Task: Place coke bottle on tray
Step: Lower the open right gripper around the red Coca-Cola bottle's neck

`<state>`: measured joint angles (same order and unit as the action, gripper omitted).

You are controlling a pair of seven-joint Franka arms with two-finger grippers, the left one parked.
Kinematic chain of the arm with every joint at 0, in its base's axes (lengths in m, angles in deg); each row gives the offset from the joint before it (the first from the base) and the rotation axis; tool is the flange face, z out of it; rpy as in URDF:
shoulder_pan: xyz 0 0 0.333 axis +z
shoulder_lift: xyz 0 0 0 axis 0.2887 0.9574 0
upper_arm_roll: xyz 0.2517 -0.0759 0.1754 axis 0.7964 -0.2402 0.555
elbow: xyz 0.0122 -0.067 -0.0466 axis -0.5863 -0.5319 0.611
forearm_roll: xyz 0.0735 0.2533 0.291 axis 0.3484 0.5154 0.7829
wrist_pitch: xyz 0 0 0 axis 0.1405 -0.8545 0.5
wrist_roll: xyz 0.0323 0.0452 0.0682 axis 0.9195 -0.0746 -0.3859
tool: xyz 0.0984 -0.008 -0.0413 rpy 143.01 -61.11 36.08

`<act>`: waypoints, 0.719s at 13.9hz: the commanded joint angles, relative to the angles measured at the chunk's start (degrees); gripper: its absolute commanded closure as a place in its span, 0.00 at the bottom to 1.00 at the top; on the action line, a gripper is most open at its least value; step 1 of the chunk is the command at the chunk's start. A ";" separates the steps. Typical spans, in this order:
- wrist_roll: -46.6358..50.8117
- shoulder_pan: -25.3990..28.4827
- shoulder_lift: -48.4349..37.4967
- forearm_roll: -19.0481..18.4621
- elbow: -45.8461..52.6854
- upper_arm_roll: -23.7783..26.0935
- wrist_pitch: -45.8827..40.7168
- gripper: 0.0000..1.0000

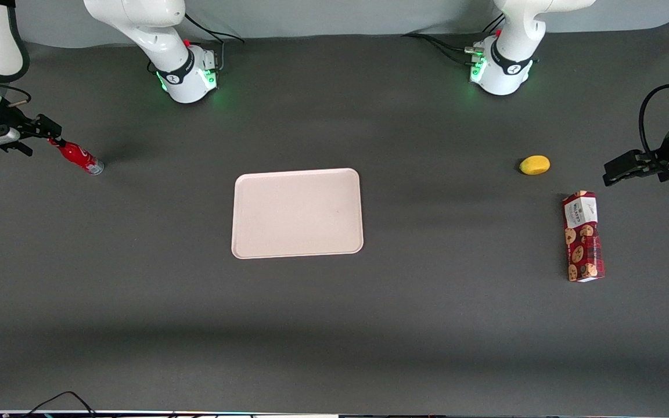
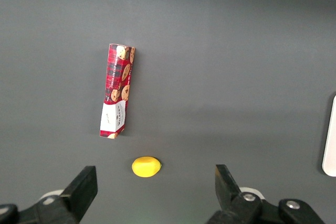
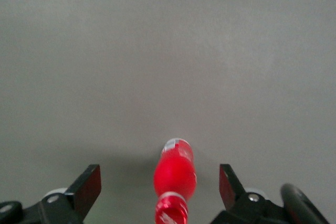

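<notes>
To place the coke bottle on the tray (image 1: 297, 213), my right gripper next needs to grab the bottle by its neck (image 1: 64, 147).
The coke bottle (image 1: 79, 157) is small, glossy red, with a red cap and a silvery base. It stands upright on the dark table toward the working arm's end, its cap pointing up at my right gripper (image 1: 47, 132). In the right wrist view the bottle (image 3: 176, 174) sits between the gripper's two fingers, which stand wide apart and do not touch it. The gripper (image 3: 159, 178) is open, level with the bottle's neck. The pale pinkish-white tray (image 1: 297, 213) lies flat in the middle of the table with nothing on it. Its rim also shows in the left wrist view (image 2: 331, 140).
A red patterned cookie box (image 1: 583, 236) lies toward the parked arm's end of the table, also in the left wrist view (image 2: 116, 91). A small yellow fruit (image 1: 535, 165) lies beside it, farther from the front camera. The working arm's base (image 1: 186, 72) stands at the table's back.
</notes>
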<state>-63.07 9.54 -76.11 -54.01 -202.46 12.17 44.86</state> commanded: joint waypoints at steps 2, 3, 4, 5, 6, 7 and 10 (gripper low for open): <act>-4.12 -1.37 -1.80 -3.16 -4.51 -4.88 5.40 0.00; -4.12 -1.38 -1.88 -3.17 -5.39 -5.84 6.73 0.00; -4.12 -1.46 -1.80 -3.17 -5.83 -6.03 7.35 0.00; -4.21 -1.81 -1.88 -3.17 -6.71 -6.12 8.40 0.00; -4.21 -1.82 -1.80 -3.17 -7.24 -6.47 9.63 0.00; -4.29 -1.82 -1.62 -3.17 -7.25 -6.47 9.99 0.00; -4.21 -1.38 0.13 -3.17 -6.72 -6.38 10.08 0.00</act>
<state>-66.23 8.22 -76.10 -56.02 -208.72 6.19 53.86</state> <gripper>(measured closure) 0.000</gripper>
